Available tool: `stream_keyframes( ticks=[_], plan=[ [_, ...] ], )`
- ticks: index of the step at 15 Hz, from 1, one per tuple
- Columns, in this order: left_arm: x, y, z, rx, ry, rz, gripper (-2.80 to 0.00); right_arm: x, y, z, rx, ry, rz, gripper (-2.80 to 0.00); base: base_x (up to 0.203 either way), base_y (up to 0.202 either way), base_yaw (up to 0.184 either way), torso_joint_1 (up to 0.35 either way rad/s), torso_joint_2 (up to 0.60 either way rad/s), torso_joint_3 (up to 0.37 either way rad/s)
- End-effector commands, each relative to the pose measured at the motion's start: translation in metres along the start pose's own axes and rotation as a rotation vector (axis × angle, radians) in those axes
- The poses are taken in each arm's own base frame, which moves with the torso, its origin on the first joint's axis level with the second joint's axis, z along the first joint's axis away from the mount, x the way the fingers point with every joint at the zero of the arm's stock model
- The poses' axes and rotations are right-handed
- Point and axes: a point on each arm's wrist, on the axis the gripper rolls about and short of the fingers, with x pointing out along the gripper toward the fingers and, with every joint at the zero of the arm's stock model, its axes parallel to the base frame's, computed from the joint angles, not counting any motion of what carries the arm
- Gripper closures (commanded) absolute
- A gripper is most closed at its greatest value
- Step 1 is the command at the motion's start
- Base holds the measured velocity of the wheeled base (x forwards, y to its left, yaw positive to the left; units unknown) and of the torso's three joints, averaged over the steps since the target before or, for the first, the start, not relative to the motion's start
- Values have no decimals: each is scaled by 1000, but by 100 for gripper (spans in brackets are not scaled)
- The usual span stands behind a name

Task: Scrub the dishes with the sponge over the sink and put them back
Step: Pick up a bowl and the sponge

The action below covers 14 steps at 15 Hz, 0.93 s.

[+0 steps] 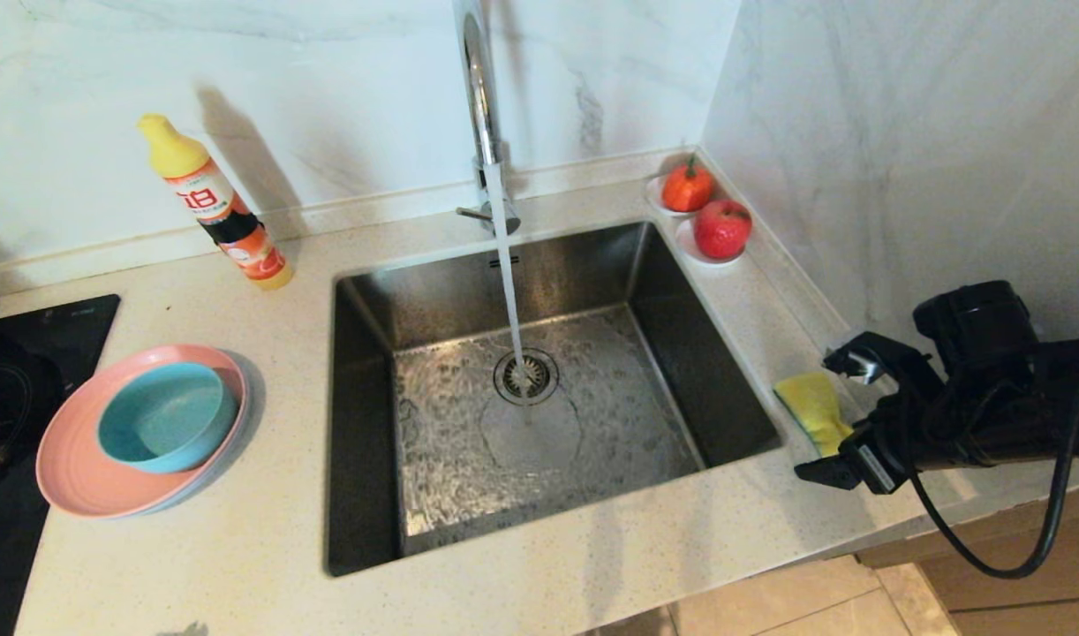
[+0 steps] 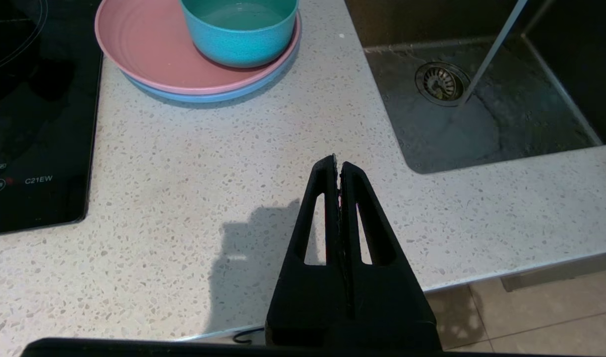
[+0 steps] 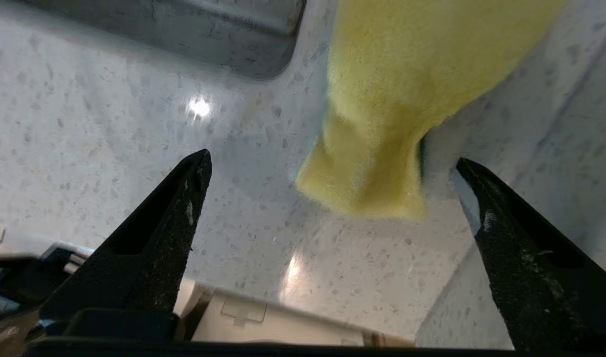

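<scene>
The sponge's near end [image 1: 828, 435] [image 3: 366, 178] reaches back past both fingers of my right gripper, which are low over the counter, so it is time to close on the sponge now.
The yellow sponge [image 1: 811, 406] [image 3: 407, 89] lies on the counter to the right of the sink [image 1: 363, 424], its green side just visible at one edge. My right gripper [image 1: 815, 417] [image 3: 331, 157] is open, one finger on each side of the sponge's near end, not touching it. Left of the sink, the teal bowl [image 1: 164, 415] [image 2: 238, 34] sits in the pink plate [image 1: 71, 468] [image 2: 144, 44], which rests on a pale blue plate [image 2: 209, 94]. My left gripper [image 2: 337, 158] is shut and empty above the counter's front edge, out of the head view.
Water runs from the chrome tap [image 1: 478, 79] onto the drain [image 1: 526, 377]. An orange detergent bottle [image 1: 217, 208] stands at the back left. Two saucers with red fruit [image 1: 722, 228] sit at the back right. A black hob [image 1: 10, 397] lies far left. The marble wall [image 1: 901, 132] is close on the right.
</scene>
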Motion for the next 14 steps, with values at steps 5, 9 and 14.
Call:
stream_keyframes(
  ticks=[5, 9, 14],
  plan=[
    [1, 0, -5, 0, 14, 1, 0, 6, -2, 3, -25, -32, -13, 0, 0, 0, 0, 0, 0, 0],
    [1, 0, -5, 0, 14, 1, 0, 4, -2, 3, -31, -34, -14, 0, 0, 0, 0, 0, 0, 0],
    [1, 0, -5, 0, 14, 1, 0, -1, -2, 3, -30, -36, -17, 0, 0, 0, 0, 0, 0, 0]
  ],
)
